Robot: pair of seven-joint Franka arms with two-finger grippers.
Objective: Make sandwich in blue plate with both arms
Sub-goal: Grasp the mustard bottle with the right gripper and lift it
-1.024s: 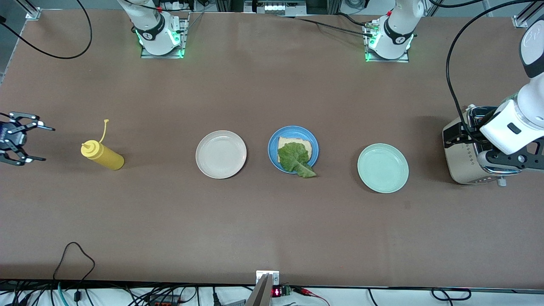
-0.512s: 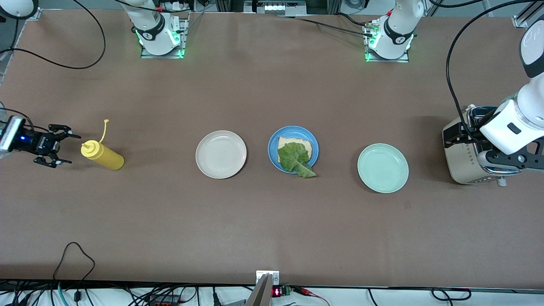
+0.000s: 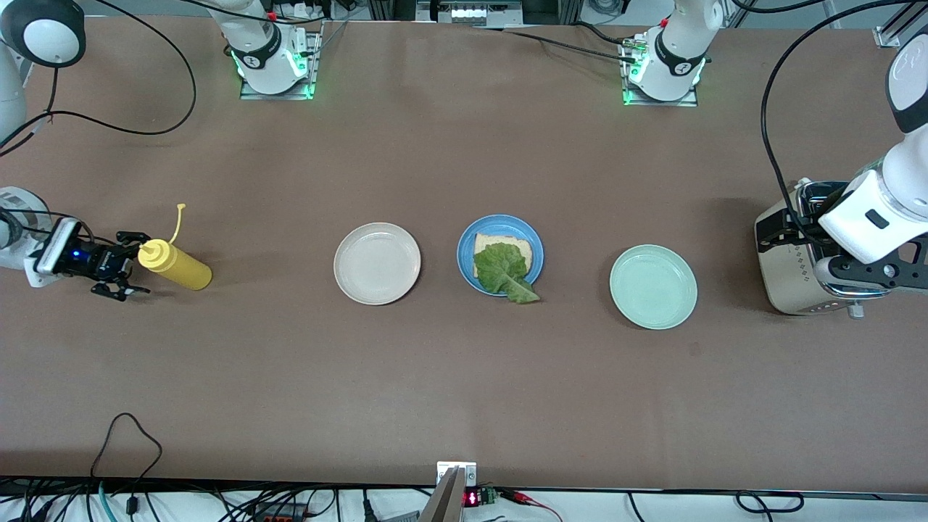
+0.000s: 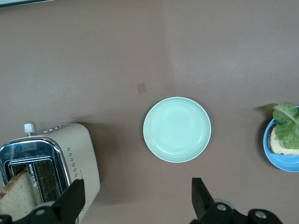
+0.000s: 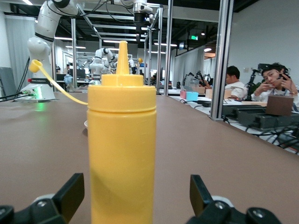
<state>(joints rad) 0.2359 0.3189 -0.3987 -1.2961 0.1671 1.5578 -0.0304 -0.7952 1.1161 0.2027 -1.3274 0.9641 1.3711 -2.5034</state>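
Note:
The yellow squeeze bottle has to add sauce to the sandwich in the blue plate (image 3: 538, 248), so my right gripper will next grab it by its body (image 3: 182, 267).
The blue plate (image 3: 538, 248) holds one bread slice (image 3: 524, 246) with a green lettuce leaf (image 3: 502, 268) on it; the leaf's tip hangs over the rim. It also shows in the left wrist view (image 4: 280, 161). A second bread slice (image 4: 16, 196) stands in the toaster (image 3: 786, 254). My left gripper (image 4: 135, 203) is open and empty over the table beside the toaster. My right gripper (image 3: 133, 264) is open, its fingers just short of a yellow squeeze bottle (image 3: 176, 267) that stands ahead of them; the bottle (image 5: 122, 140) fills the middle of the right wrist view.
A pale pinkish-white plate (image 3: 377, 263) lies beside the blue plate toward the right arm's end. A mint-green plate (image 3: 653, 287), also in the left wrist view (image 4: 177, 129), lies toward the left arm's end. The bottle's cap hangs off on a tether.
My right gripper has moved down toward the yellow bottle but has not yet reached around it. The left arm has not moved.

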